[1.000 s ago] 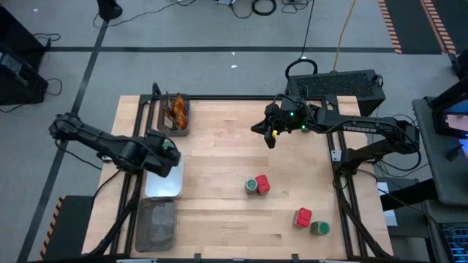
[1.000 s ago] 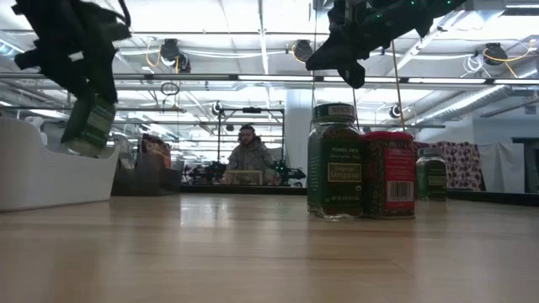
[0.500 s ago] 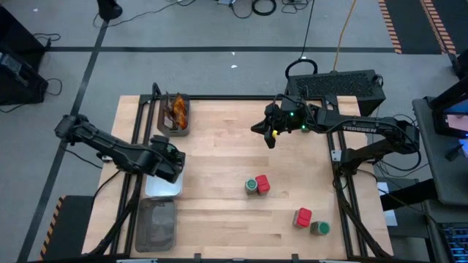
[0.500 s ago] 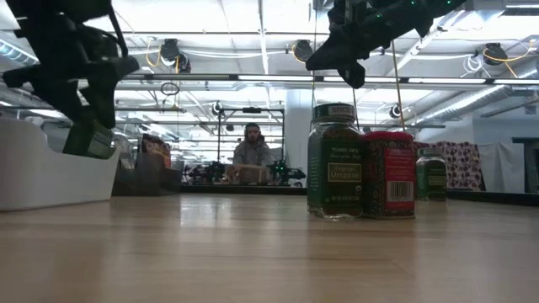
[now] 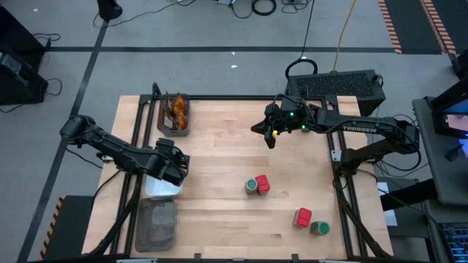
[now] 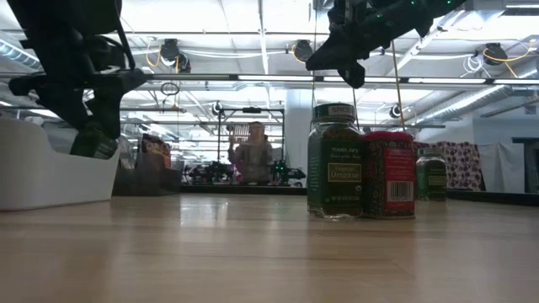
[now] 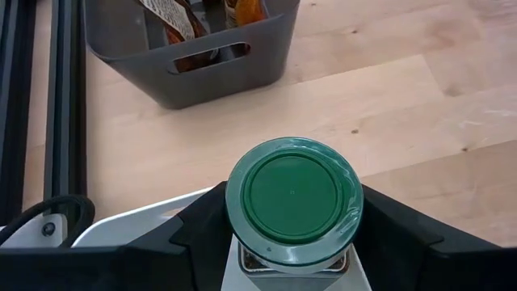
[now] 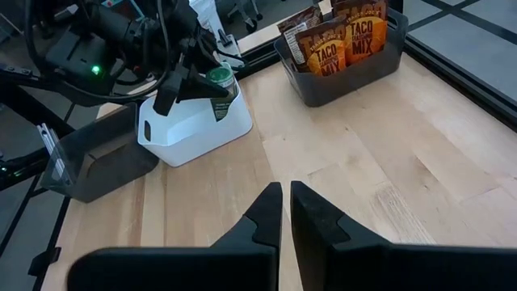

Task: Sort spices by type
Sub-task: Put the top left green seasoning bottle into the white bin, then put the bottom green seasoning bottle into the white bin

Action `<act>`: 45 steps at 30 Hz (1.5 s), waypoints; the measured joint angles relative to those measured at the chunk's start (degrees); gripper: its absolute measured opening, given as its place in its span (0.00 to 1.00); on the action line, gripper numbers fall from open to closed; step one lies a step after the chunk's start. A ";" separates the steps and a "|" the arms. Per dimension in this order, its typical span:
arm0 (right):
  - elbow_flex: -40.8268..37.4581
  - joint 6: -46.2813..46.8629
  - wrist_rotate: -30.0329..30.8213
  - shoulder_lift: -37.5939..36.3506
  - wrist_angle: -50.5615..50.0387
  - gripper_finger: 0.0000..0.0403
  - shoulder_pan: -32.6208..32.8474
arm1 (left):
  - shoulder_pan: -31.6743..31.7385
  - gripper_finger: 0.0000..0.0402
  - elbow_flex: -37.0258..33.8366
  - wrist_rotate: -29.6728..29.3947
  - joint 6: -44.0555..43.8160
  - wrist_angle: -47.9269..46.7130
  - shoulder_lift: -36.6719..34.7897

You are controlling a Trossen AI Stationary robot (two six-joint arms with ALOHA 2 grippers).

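Note:
The green-lidded jar's lower end [image 7: 295, 263] is inside the white tray's rim [image 7: 149, 217] and the jar would stand, so it is time for my left gripper to open now.
My left gripper [image 5: 174, 168] is shut on a round jar with a green lid [image 7: 292, 198] in the white tray [image 5: 162, 188]; the jar also shows in the right wrist view [image 8: 220, 90]. My right gripper [image 5: 269, 136] is shut and empty, raised above the table's far middle. A jar and a red box [image 5: 257, 185] stand side by side mid-table, and show in the low view [image 6: 335, 160]. Another red box [image 5: 303, 216] and jar [image 5: 319, 228] stand near the front right. Brown-orange sachets [image 8: 339, 36] stand in a grey tray [image 5: 176, 115]. My left gripper pinches the jar's glass sides just below the lid [image 7: 242, 257] between its two fingers, one on each side. The fingers [image 7: 194, 234] come slanting down from above. The jar stands upright, lid up, held in the white tray [image 8: 194, 121], its lower end down inside, below the rim.
A dark grey tray [image 5: 156, 223] lies at the front left, next to the white one. Black frame rails [image 5: 131, 183] run along the table's left side. A person [image 6: 251, 156] shows in the room beyond the table.
My left gripper has carried the jar a little toward the table's right and near edges and downward, into the white tray. The jar stays held in the fingers. My right arm has kept still.

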 joint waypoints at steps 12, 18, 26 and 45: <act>0.00 -0.43 0.00 0.00 0.02 0.02 0.00 | 0.00 0.56 0.00 1.46 -0.02 -0.55 0.00; 0.00 -0.63 0.00 0.00 0.02 0.02 0.00 | 0.14 0.67 0.02 2.68 -0.07 -0.59 -0.02; 0.00 -0.87 0.00 0.00 0.03 0.02 0.00 | 0.15 0.79 0.70 2.95 1.24 -0.61 -0.87; 0.04 0.87 -0.37 0.00 0.07 0.02 0.65 | 0.15 0.80 15.31 -7.65 27.64 -1.57 -7.33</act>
